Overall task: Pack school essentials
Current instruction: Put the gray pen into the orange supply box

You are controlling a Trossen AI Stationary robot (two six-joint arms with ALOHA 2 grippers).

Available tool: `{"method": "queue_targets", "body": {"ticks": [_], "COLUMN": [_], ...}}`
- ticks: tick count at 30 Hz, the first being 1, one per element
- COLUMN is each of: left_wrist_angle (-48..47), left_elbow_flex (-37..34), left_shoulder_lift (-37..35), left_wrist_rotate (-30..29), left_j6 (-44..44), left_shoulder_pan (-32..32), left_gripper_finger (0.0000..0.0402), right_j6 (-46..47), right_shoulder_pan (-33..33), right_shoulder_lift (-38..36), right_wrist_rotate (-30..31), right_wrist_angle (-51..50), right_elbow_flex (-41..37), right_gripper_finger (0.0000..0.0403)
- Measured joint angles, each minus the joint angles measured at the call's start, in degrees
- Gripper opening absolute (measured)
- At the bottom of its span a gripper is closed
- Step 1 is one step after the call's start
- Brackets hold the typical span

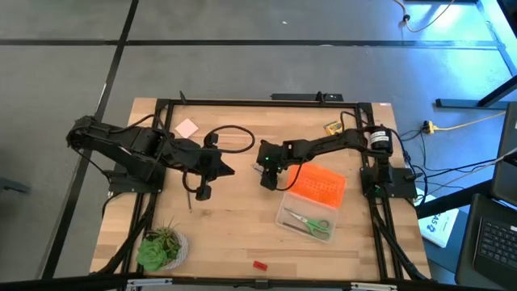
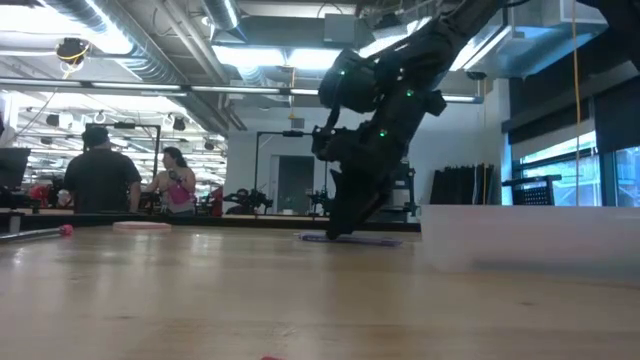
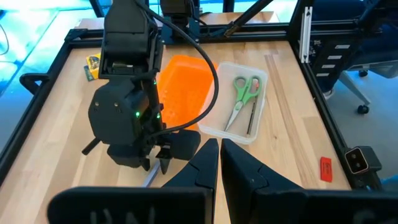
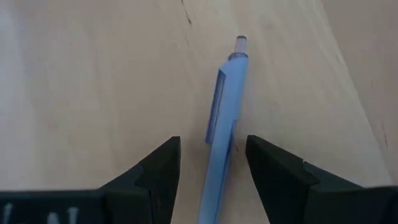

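Note:
My right gripper closes on the pen next, since the fingers are level with the pen's body beside its clip. Closing now would catch the pen.
A light blue pen [image 4: 222, 118] lies flat on the wooden table near its middle. My right gripper [image 4: 213, 163] points down over it, open, with one finger on either side of the pen's barrel and a gap on both sides. The low view shows the same gripper [image 2: 345, 228] just above the pen [image 2: 350, 239]. My left gripper [image 3: 219, 155] hangs shut and holding nothing above the table, left of the middle [image 1: 230, 170]. Green-handled scissors [image 3: 244, 93] and a dark pencil [image 3: 251, 115] lie in the clear box [image 1: 305, 220].
The orange lid [image 1: 320, 186] leans on the clear box's far side, close to my right gripper. A pink note pad [image 1: 187, 127] and a crayon box [image 1: 333, 127] lie near the far edge. A red eraser [image 1: 259, 264] and a potted plant [image 1: 161, 246] sit near the front edge.

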Motion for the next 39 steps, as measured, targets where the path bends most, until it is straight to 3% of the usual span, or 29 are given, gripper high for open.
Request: {"method": "queue_targets", "body": {"ticks": [10,22,39], "left_wrist_angle": [0.0,0.0,0.0], "left_elbow_flex": [0.0,0.0,0.0], "left_shoulder_lift": [0.0,0.0,0.0], "left_wrist_rotate": [0.0,0.0,0.0], "left_j6": [0.0,0.0,0.0], "left_shoulder_pan": [0.0,0.0,0.0], "left_gripper_finger": [0.0014,0.0014,0.0014], "right_j6": [0.1,0.1,3.3], "right_shoulder_pan": [0.0,0.0,0.0], "right_shoulder_lift": [0.6,0.6,0.6], "right_wrist_rotate": [2.4,2.7,2.4], "right_wrist_angle": [0.0,-0.1,0.7], "right_elbow_flex": [0.1,0.1,-0.1], "right_gripper_finger": [0.0161,0.0034,0.0042]}}
